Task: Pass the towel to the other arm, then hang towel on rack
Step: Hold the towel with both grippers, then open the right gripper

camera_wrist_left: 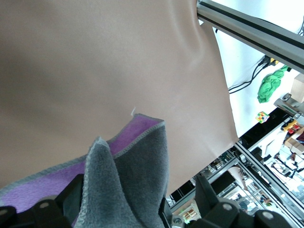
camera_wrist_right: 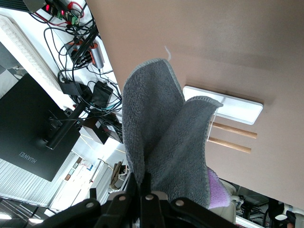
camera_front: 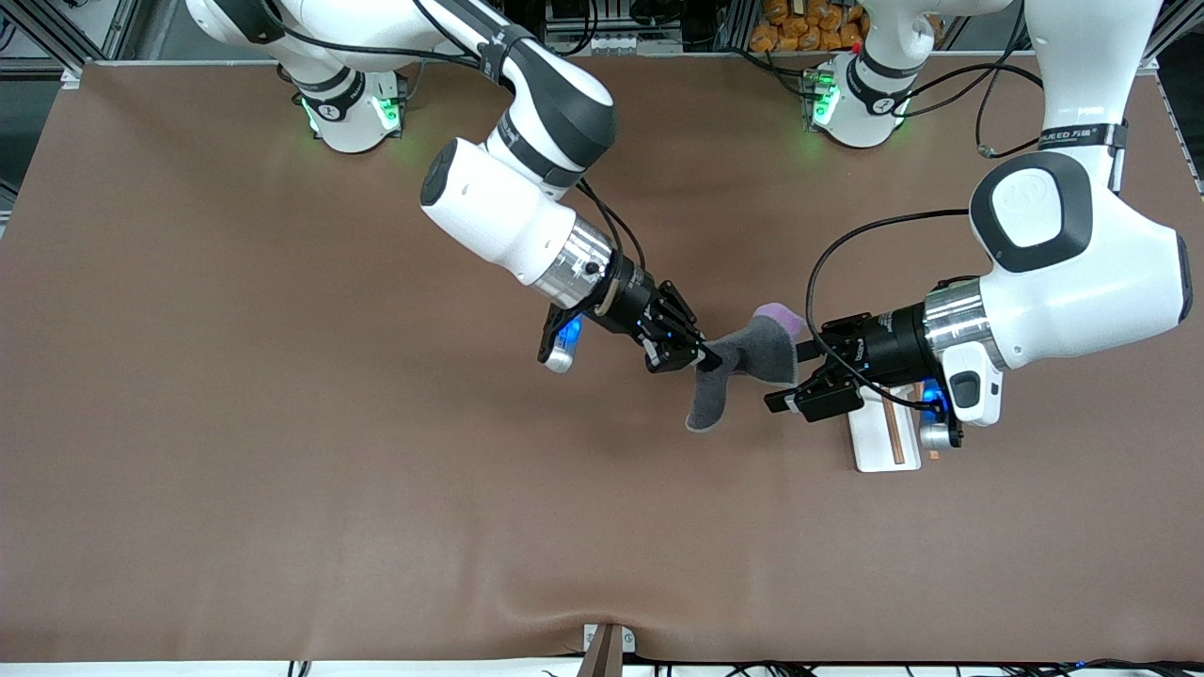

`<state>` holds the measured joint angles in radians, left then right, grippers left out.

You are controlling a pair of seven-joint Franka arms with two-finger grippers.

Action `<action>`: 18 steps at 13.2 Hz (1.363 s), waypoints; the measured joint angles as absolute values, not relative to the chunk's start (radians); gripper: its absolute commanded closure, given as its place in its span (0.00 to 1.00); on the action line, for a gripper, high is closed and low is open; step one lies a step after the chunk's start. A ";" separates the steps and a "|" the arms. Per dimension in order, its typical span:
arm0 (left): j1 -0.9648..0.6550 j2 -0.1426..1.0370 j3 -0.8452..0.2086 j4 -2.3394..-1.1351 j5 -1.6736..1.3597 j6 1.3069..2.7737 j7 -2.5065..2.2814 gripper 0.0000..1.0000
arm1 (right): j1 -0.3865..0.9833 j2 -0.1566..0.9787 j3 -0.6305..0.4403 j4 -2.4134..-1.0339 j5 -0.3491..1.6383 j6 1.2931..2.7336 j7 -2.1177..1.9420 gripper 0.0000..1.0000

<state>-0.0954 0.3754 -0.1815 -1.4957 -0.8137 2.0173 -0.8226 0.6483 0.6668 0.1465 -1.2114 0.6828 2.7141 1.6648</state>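
Observation:
My left gripper should grab the towel by its free purple-backed corner (camera_front: pixel 779 322) next, to take the towel over so it can hang on the rack.
The dark grey towel (camera_front: pixel 750 354) hangs in the air between the two grippers over the middle of the table, with its purple underside showing at the top corner. My right gripper (camera_front: pixel 704 358) is shut on one edge of it; the right wrist view shows the fingers (camera_wrist_right: pixel 151 186) pinching the towel (camera_wrist_right: pixel 166 133). My left gripper (camera_front: pixel 788 378) is open, its fingers wide apart on either side of the towel's other end. In the left wrist view the towel (camera_wrist_left: pixel 137 161) lies between the spread fingers (camera_wrist_left: pixel 205 190). The rack (camera_front: pixel 884 437) is a white base with wooden rods, under the left gripper.
The rack also shows in the right wrist view (camera_wrist_right: pixel 228 105) with two wooden rods (camera_wrist_right: pixel 232 131). The brown table mat (camera_front: pixel 282 423) spreads all round. Both arm bases stand along the table edge farthest from the front camera.

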 measured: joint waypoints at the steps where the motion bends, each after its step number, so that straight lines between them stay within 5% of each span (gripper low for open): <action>1: -0.095 0.376 -0.182 -1.493 -0.822 2.019 -0.823 0.00 | 0.648 0.667 0.146 -1.211 0.683 2.714 1.665 1.00; 12: -0.096 0.382 -0.182 -1.488 -0.833 2.025 -0.823 0.26 | 0.648 0.667 0.146 -1.211 0.683 2.714 1.665 1.00; 14: -0.096 0.385 -0.182 -1.488 -0.833 2.020 -0.823 0.37 | 0.648 0.667 0.146 -1.211 0.683 2.714 1.665 1.00; 18: -0.097 0.389 -0.181 -1.489 -0.833 1.991 -0.823 0.81 | 0.648 0.667 0.146 -1.211 0.683 2.714 1.665 1.00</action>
